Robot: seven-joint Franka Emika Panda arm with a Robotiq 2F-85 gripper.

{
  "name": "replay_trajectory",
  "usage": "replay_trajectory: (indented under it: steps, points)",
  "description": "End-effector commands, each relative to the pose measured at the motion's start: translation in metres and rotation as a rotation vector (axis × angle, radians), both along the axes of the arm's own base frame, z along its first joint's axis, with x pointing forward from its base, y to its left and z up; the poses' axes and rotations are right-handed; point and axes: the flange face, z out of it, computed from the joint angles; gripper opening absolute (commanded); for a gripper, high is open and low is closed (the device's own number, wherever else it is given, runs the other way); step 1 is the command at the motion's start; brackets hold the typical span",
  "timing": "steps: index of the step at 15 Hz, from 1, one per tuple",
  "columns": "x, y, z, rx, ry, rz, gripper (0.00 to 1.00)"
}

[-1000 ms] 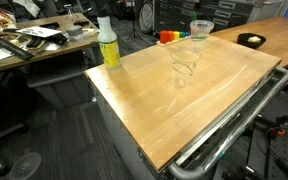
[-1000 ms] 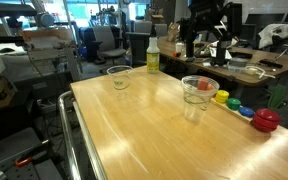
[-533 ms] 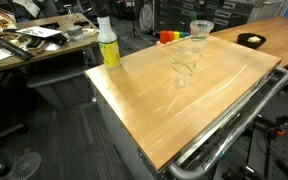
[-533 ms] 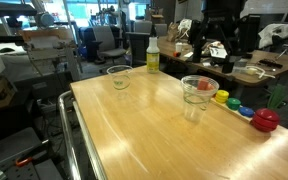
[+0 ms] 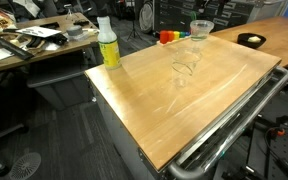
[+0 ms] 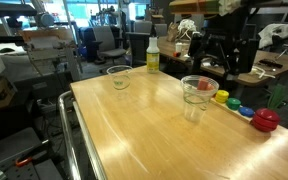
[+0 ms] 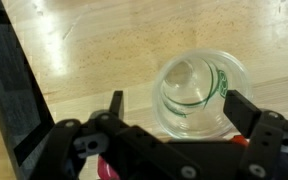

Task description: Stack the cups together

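The gripper needs to pinch the clear cup with green markings by the cup's upper rim next, so that the cup's base stays free to stack into the other cup.
Two clear cups stand on the wooden table (image 5: 184, 100). One cup (image 5: 201, 30) (image 6: 198, 94) is at the table edge next to the rainbow-coloured object (image 5: 168, 36) (image 6: 246, 108). The other cup (image 5: 187, 62) (image 6: 118, 77) stands nearer the middle. In the wrist view my gripper (image 7: 176, 108) is open, and a clear cup (image 7: 196, 90) with green markings shows from above between its fingers, untouched. In an exterior view the gripper (image 6: 221, 58) hangs above and behind the cup by the rainbow object.
A yellow-green bottle with a white cap (image 5: 108, 42) (image 6: 152, 55) stands at a table corner. A metal cart rail (image 5: 234, 120) runs along one table edge. Cluttered desks and chairs surround the table.
The arm has moved to the right in the exterior view, towards the cup by the rainbow object. The cups and the bottle have not moved.
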Motion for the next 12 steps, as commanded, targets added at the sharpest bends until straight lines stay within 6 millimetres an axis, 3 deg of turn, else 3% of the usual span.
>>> replay_trajectory:
  steps: [1, 2, 12]
  points:
    - [0.007, -0.01, -0.009, 0.026, 0.003, -0.002, 1.0]
    - [0.007, -0.011, -0.014, 0.03, 0.011, -0.005, 0.81]
    - [-0.001, -0.02, -0.023, 0.055, 0.01, -0.018, 0.05]
